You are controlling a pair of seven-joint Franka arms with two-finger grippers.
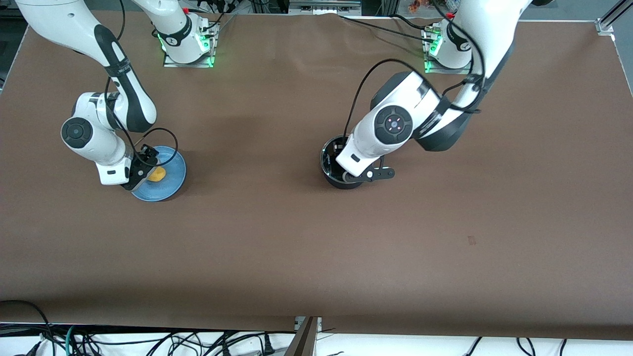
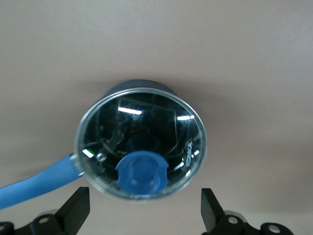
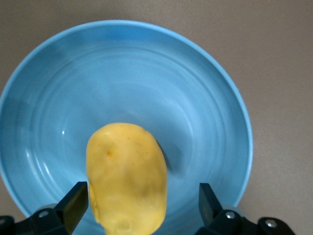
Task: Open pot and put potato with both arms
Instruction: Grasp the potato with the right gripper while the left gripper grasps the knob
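Note:
My right gripper's fingers reach down beside the yellow potato [image 1: 158, 174] on the blue plate, so it is time for my right gripper to close on the potato now.
The black pot [image 1: 328, 154] stands mid-table, largely hidden under the left arm's hand. In the left wrist view its glass lid [image 2: 146, 128] is on, with the blue knob [image 2: 142, 172] and the long blue handle [image 2: 34, 183] showing. My left gripper [image 2: 144, 213] is open just above the lid, with a finger on each side of the knob. The yellow potato [image 1: 158, 174] lies on a blue plate [image 1: 174, 163] toward the right arm's end. My right gripper [image 3: 142, 203] is open, low over the plate, with the potato [image 3: 127, 178] between its fingers.
The brown table top [image 1: 277, 247] stretches wide around both things. The arm bases [image 1: 188, 47] stand at the table's edge farthest from the front camera. Cables lie along the nearest edge.

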